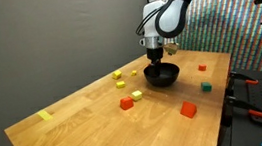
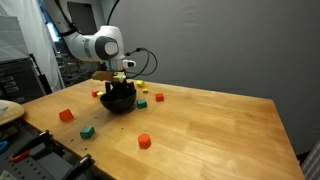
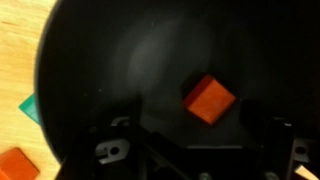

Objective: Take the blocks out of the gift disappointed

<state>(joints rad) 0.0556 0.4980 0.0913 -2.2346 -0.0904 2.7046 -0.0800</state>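
My gripper's fingers reach down level with the red-orange block's sides and closing now would catch the block, so my gripper closes on it next.
The small black bowl [image 1: 163,75] [image 2: 118,100] stands on the wooden table. My gripper [image 1: 155,58] [image 2: 118,86] hangs directly over it, its fingers lowered inside, below the rim. In the wrist view the bowl's dark inside [image 3: 120,60] fills the frame, and a single red-orange block [image 3: 209,98] lies on its floor. My gripper [image 3: 190,116] is open, its dark fingers standing on either side of that block without touching it. Other blocks lie on the table: yellow ones [image 1: 121,82], red ones, a larger red-orange one [image 1: 188,108] and two green ones [image 1: 206,87].
A flat yellow tape strip [image 1: 45,116] lies near the table's corner. Outside the bowl the wrist view shows a green block [image 3: 28,106] and an orange one [image 3: 15,162]. Tools and clutter sit beyond a table edge [image 1: 259,92]. A patterned screen [image 1: 235,20] stands behind.
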